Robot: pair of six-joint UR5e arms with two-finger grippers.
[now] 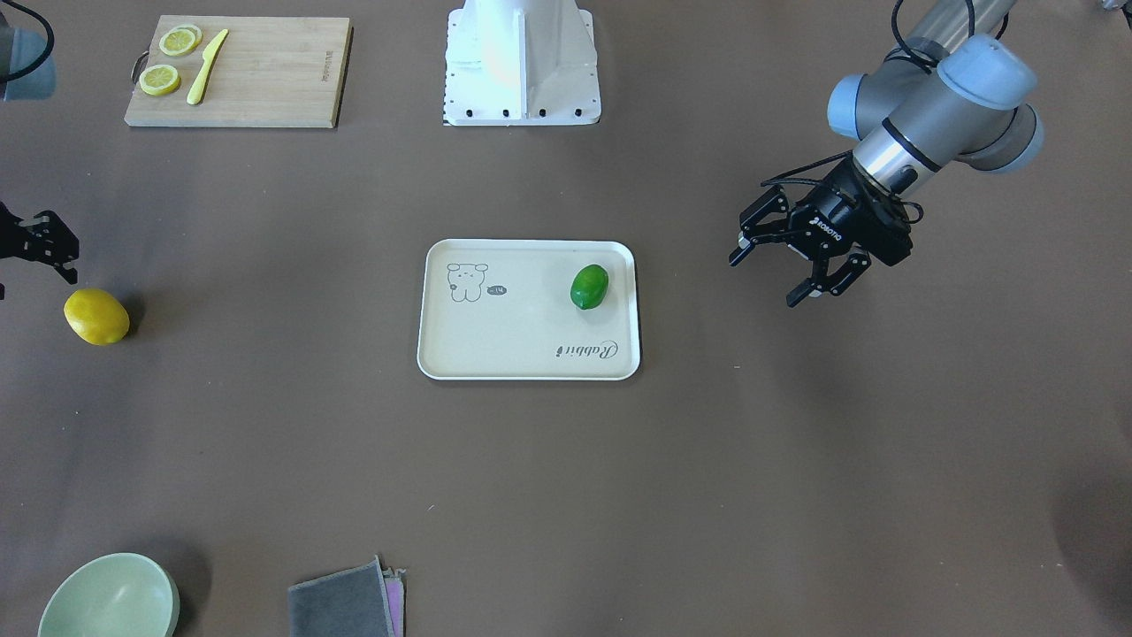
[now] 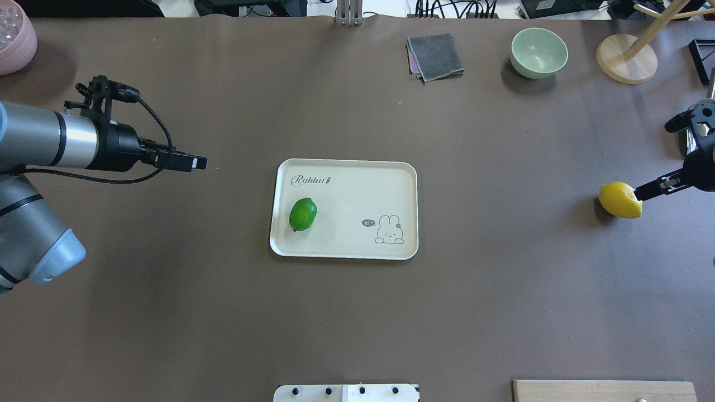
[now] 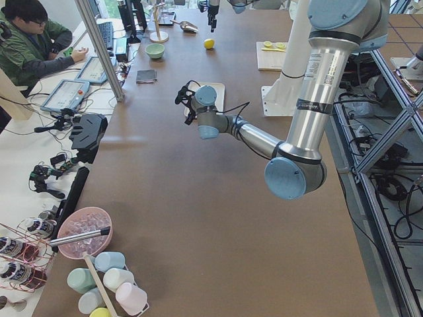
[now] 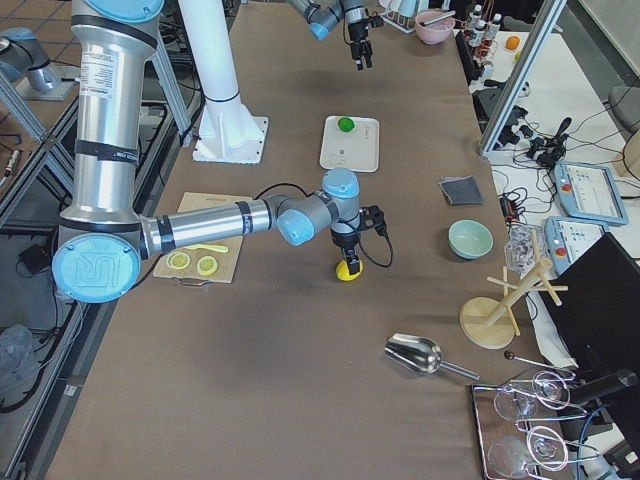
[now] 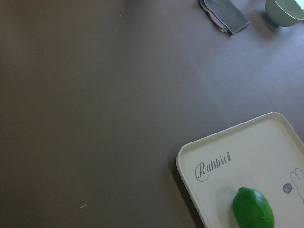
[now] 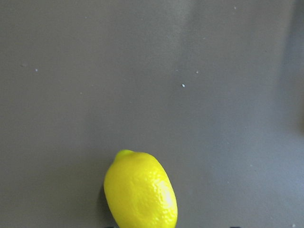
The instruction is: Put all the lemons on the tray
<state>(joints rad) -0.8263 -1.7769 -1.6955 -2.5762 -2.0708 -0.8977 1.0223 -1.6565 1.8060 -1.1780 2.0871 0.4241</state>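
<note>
Next, my right gripper grips the yellow lemon by its plump middle (image 1: 96, 317) to place it with the green lemon on the tray (image 1: 499, 324).
The cream tray (image 2: 346, 184) lies at the table's middle. The small green lemon (image 2: 303, 214) rests on it, at the end near the "Rabbit" script, and also shows in the left wrist view (image 5: 252, 207). The larger yellow lemon (image 2: 620, 200) lies on the bare table far to the robot's right. My right gripper (image 2: 642, 192) hangs open just above and beside the yellow lemon, which fills the bottom of the right wrist view (image 6: 140, 190). My left gripper (image 1: 796, 265) is open and empty, raised above the table to the left of the tray.
A wooden cutting board (image 1: 265, 80) with lemon slices and a yellow knife lies near the robot's base (image 1: 522, 71). A green bowl (image 2: 539, 52), a grey cloth (image 2: 435, 56) and a wooden stand (image 2: 625, 58) sit at the far edge. A pink bowl (image 2: 14, 36) stands at the far left.
</note>
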